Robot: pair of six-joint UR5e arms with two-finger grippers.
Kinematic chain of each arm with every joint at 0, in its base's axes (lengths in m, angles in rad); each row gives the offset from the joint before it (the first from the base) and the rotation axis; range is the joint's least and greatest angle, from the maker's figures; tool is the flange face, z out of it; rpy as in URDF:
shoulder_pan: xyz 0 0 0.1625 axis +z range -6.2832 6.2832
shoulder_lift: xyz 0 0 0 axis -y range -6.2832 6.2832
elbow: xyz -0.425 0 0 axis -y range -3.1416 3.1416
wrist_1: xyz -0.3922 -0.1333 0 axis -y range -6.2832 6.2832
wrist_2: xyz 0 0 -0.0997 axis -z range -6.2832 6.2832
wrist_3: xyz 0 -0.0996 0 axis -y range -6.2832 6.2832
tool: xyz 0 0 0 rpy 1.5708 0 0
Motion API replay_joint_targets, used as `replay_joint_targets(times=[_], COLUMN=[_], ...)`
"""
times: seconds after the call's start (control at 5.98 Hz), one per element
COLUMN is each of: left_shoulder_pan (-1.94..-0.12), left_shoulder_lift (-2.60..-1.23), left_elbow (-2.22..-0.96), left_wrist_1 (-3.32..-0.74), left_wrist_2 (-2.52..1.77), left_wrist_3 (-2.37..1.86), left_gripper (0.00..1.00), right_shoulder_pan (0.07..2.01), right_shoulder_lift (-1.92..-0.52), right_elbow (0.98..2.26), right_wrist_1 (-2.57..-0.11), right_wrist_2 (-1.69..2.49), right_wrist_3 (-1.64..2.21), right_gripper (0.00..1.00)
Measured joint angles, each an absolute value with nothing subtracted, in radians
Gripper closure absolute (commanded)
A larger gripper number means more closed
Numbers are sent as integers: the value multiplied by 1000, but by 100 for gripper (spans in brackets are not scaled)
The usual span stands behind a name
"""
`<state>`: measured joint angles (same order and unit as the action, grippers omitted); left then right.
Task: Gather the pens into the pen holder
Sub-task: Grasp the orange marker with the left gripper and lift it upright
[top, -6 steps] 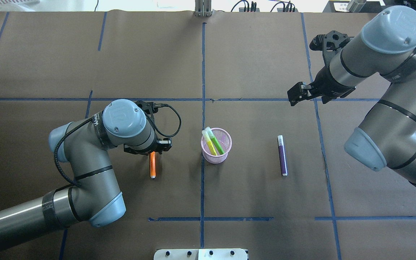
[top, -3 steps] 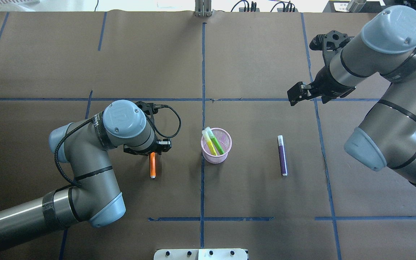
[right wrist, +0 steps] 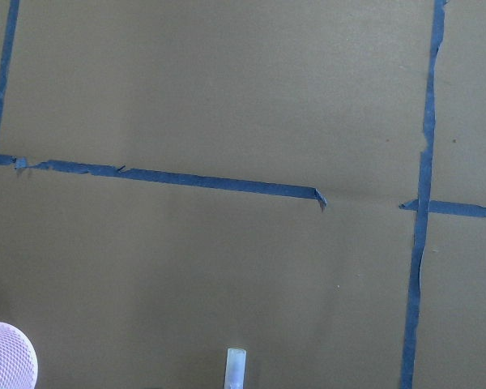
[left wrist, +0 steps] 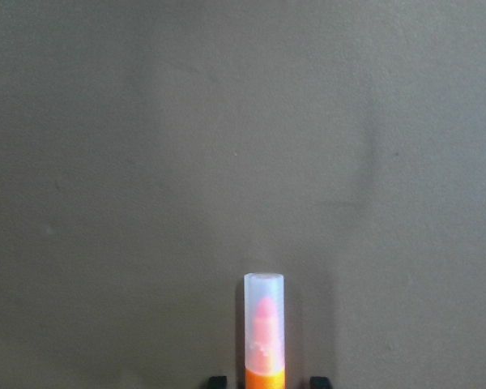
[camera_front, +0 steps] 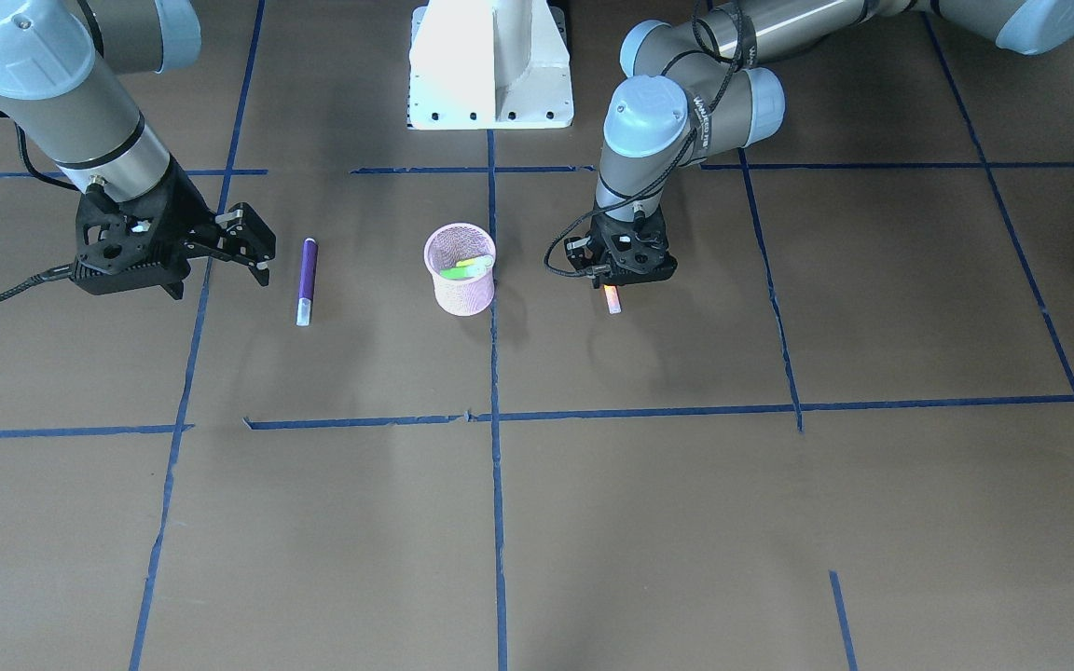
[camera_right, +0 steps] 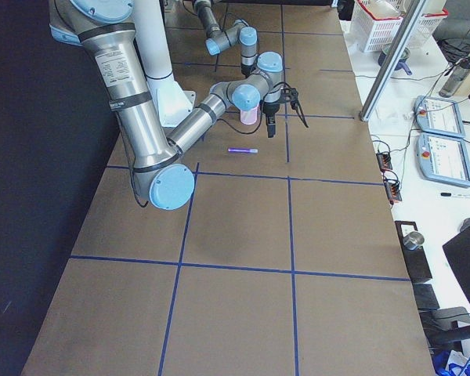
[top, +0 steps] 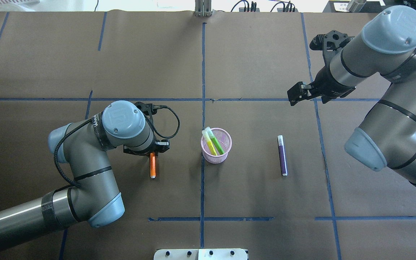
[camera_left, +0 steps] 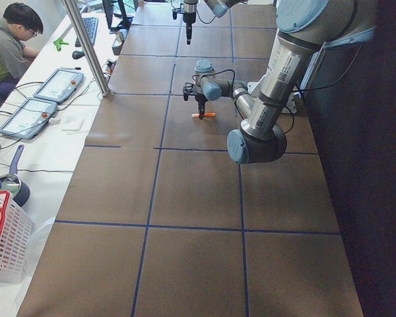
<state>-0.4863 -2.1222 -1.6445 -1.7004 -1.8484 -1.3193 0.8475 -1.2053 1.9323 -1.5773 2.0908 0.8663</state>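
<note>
My left gripper will grab the orange pen next by its orange body [left wrist: 265, 379]. Then it will drop the pen into the pink mesh holder.
The pink mesh pen holder [top: 226, 139] [camera_front: 461, 275] stands at the table's middle with a green pen [top: 218, 145] and a yellow one [top: 210, 144] in it. The orange pen [top: 152, 166] [camera_front: 612, 299] [left wrist: 264, 324] lies on the table left of the holder. My left gripper [top: 152, 152] [camera_front: 613, 280] is low over its far end, open, with a fingertip on each side of the pen and a gap to each. The purple pen [top: 282, 155] [camera_front: 307, 278] lies right of the holder. My right gripper [top: 294, 96] [camera_front: 262, 247] is open and empty, raised beyond the purple pen.
Blue tape lines [top: 203, 72] cross the brown table cover. The robot's white base plate [top: 200, 254] [camera_front: 490, 65] is at the near edge. An operator [camera_left: 10, 39], control tablets [camera_left: 26, 115] and a white basket [camera_left: 3, 238] are at a side bench.
My left arm has shifted slightly toward me and left over the orange pen. The pens, the holder and the right arm have not moved.
</note>
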Motion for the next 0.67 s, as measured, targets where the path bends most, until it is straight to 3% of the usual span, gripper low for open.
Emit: replay_joint_targets(times=[0.17, 0.67], left_shoulder_pan=[-486, -498], left_shoulder_lift=[-2122, -2129], left_elbow=[-1645, -1676], left_wrist_1=[-1701, -1696], left_wrist_2=[-1848, -1849], left_wrist_3=[-1319, -1313], left_gripper=[100, 100], right_shoulder_pan=[849, 855], right_shoulder_lift=[-1206, -1205], right_elbow=[1932, 1932], right_wrist_1=[-1577, -1577], right_wrist_2=[2091, 2092], right_wrist_3=[867, 866], right_gripper=[0, 0])
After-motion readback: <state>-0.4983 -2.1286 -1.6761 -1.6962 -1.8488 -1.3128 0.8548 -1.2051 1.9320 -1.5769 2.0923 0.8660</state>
